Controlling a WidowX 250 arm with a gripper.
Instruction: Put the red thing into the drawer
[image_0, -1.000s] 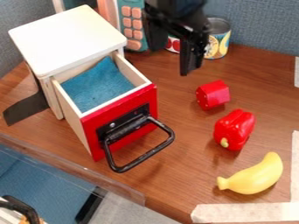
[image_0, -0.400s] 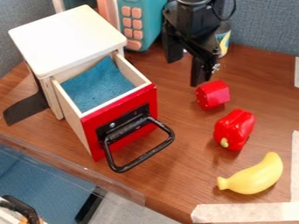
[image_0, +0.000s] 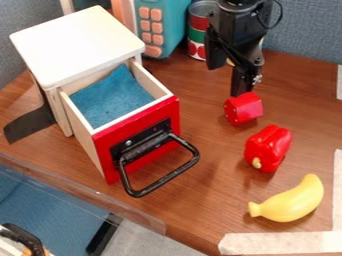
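Note:
I will grab the red block (image_0: 243, 108) by its opposite sides next, to put it into the open drawer.
My gripper (image_0: 225, 80) hangs at the upper right of the middle, its two fingers spread apart with nothing between them. Just below the right finger's tip lies a red block (image_0: 243, 108) on the table; whether the tip touches it I cannot tell. A shiny red toy pepper (image_0: 268, 148) rests nearer the camera. At the left, the drawer (image_0: 138, 142) with a red front and black handle is pulled out of a white-topped cabinet (image_0: 79, 44). Blue cloth (image_0: 112, 97) lines its inside.
A yellow toy banana (image_0: 288, 200) lies at the lower right beside tape (image_0: 279, 243). Behind stand a teal toy microwave (image_0: 175, 22) and a can (image_0: 198, 31), close to the gripper. The black handle (image_0: 160, 167) juts toward the lower right.
Over the last second my gripper has moved right, down and away from the camera, bringing its right finger close above the red block. The drawer and the things on the table have kept their places.

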